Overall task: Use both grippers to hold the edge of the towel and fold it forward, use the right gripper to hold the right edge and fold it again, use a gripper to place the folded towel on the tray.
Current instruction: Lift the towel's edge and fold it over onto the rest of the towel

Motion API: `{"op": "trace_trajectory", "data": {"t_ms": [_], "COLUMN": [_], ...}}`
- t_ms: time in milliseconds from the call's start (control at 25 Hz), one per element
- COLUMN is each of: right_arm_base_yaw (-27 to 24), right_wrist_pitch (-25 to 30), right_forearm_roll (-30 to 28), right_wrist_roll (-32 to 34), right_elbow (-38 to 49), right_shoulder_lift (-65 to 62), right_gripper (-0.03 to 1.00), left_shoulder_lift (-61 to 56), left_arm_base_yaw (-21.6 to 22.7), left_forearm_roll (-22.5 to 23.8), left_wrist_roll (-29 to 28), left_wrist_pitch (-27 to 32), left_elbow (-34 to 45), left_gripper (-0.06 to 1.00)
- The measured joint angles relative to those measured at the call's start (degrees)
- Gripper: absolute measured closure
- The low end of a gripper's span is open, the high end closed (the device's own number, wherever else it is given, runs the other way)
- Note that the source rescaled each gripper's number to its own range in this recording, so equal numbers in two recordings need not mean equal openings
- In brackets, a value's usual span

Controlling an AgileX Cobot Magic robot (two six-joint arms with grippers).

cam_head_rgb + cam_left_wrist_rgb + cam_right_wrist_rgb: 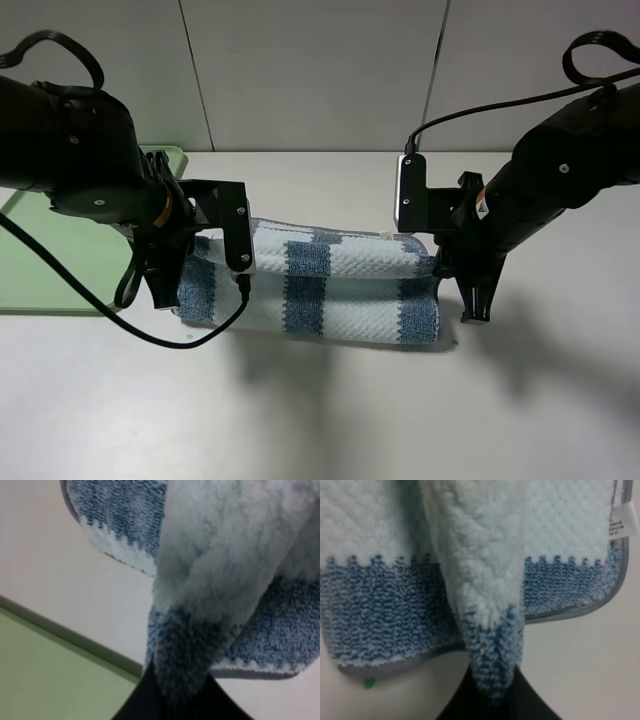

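Note:
My right gripper should move the towel edge about 4 cm farther, toward the far hem, before it releases it. The pinched towel edge (426, 266) is hanging short of the far hem with the white label (388, 235).
A blue and white striped towel (340, 280) lies across the middle of the white table, its near edge lifted and carried over the rest. My left gripper (166, 296) is shut on the towel's left edge; the left wrist view shows the pinched fold of towel (200, 580) rising from between the fingers. My right gripper (474, 308) is shut on the towel's right edge; the right wrist view shows the pinched fold of towel (485, 605) with the flat layer behind it. A green tray (30, 250) sits at the far left, partly hidden by my left arm.
The tray's green surface and rim (55, 665) show close to the left gripper in the left wrist view. A white label (622, 522) is sewn at the towel's corner. A wall of grey panels (320, 70) stands behind the table.

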Motion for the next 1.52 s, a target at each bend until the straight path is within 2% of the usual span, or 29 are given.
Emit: {"op": "trace_trajectory", "data": {"t_ms": [320, 640, 1120, 1320, 1520], "right_arm_base_yaw": [0.00, 0.00, 0.00, 0.00, 0.00], "right_wrist_pitch": [-3.87, -7.08, -9.46, -10.28, -10.69], "right_forearm_roll": [-0.89, -1.63, -3.95, -5.27, -5.64], "right_wrist_roll": [0.40, 0.61, 0.61, 0.61, 0.85], "right_elbow": [0.00, 0.00, 0.00, 0.00, 0.00], "right_shoulder_lift": [0.73, 0.73, 0.73, 0.73, 0.73], "right_gripper": [0.97, 0.97, 0.97, 0.97, 0.97], "left_shoulder_lift": [0.00, 0.00, 0.00, 0.00, 0.00], "left_arm_base_yaw": [2.60, 5.71, 6.24, 6.24, 6.24], "left_forearm_roll": [2.64, 3.25, 4.88, 4.93, 4.93], "left_wrist_roll": [0.00, 0.00, 0.00, 0.00, 0.00], "left_wrist_pitch": [-4.48, -9.16, -15.80, -17.34, -17.39], "left_elbow": [0.00, 0.00, 0.00, 0.00, 0.00], "left_gripper": [0.94, 0.94, 0.94, 0.87, 0.72]}}
